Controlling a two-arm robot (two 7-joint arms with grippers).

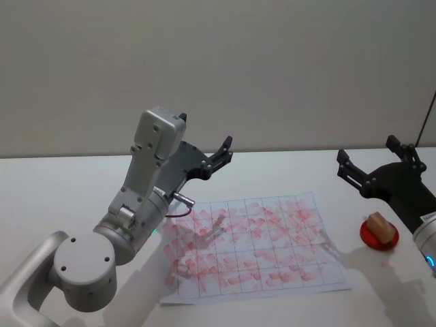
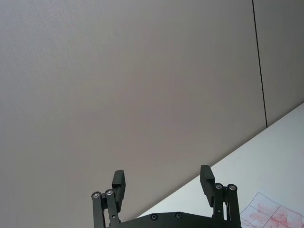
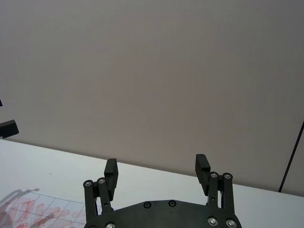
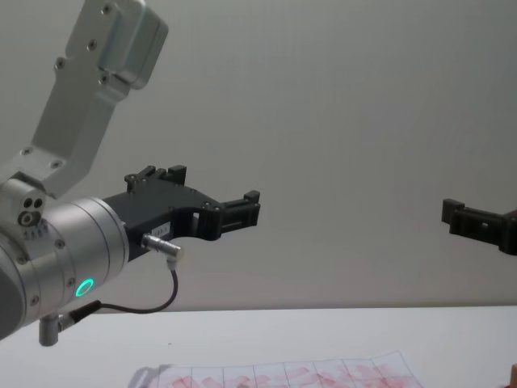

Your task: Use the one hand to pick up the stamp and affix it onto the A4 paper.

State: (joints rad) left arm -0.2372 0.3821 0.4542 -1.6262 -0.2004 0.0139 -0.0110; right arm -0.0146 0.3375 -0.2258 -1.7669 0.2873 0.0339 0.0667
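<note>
My right gripper will hold the stamp by its wooden sides next, because the stamp's bottom is on the red ink pad.
The stamp (image 1: 381, 225), a small tan wooden block, rests on a round red pad (image 1: 368, 237) at the table's right side. The A4 paper (image 1: 253, 246) lies flat in the middle, gridded and covered with red-pink marks; its edge also shows as the A4 paper (image 4: 283, 376). My right gripper (image 1: 368, 155) hovers open in the air above and behind the stamp, holding nothing; its spread fingers frame the right gripper (image 3: 156, 171). My left gripper (image 1: 221, 155) is raised over the paper's far left corner, also open and empty, seen as the left gripper (image 2: 162, 183).
The white table (image 1: 61, 197) runs back to a plain grey wall. My bulky left arm (image 1: 129, 225) stands over the table's left part, beside the paper. A dark seam runs down the wall at the far right.
</note>
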